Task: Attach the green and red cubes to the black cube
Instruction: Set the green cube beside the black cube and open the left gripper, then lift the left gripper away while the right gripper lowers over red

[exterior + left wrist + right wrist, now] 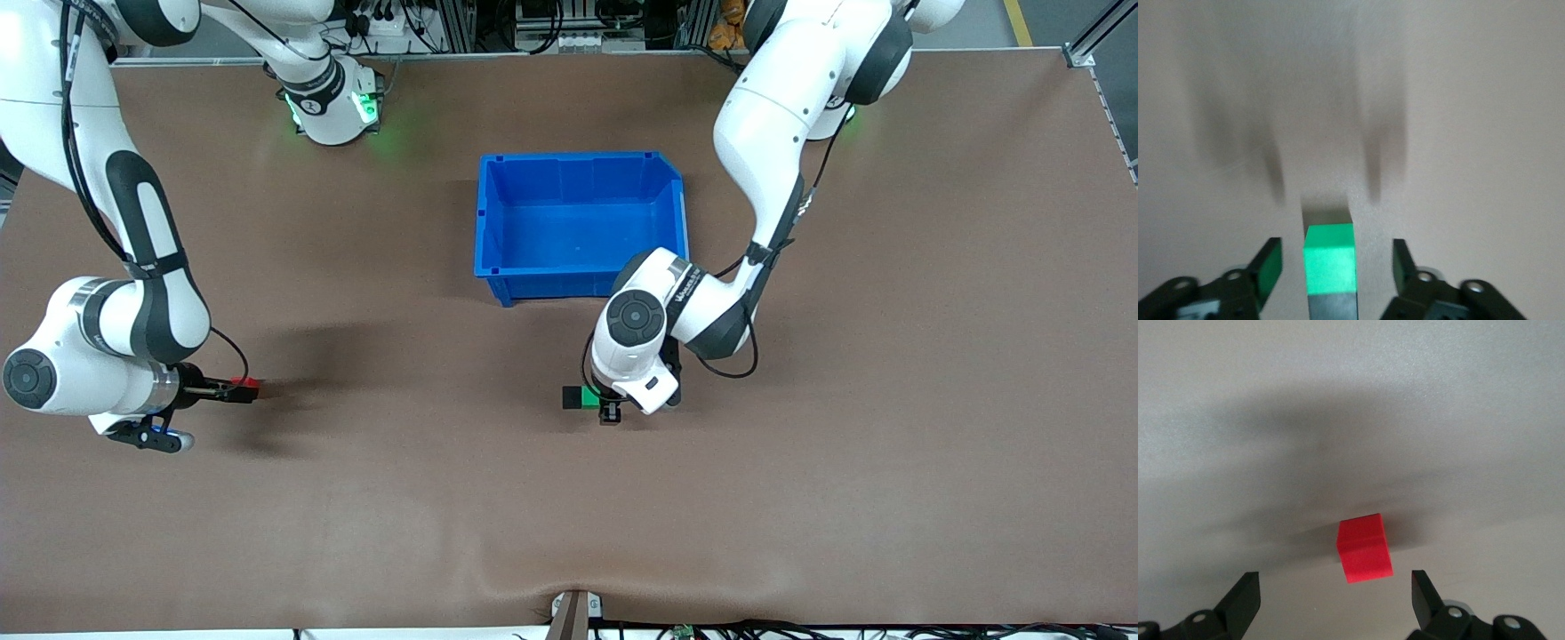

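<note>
My right gripper takes hold of the red cube [247,384] by two opposite sides next, to attach it to the black cube.
The black cube [572,397] and the green cube [589,397] lie on the table touching each other, nearer the front camera than the blue bin. My left gripper [605,408] is down over them and open. In the left wrist view the green cube [1329,260] stands between the fingers [1271,263] with a gap on each side, and the black cube [1333,308] adjoins it. The red cube [247,384] lies toward the right arm's end of the table. My right gripper [229,391] is open, with the red cube [1365,550] just ahead of its fingertips [1248,587], untouched.
A blue bin [491,222] with nothing in it stands mid-table, farther from the front camera than the black and green cubes. The left arm's forearm hangs over the bin's corner. Brown tabletop stretches all round both grippers.
</note>
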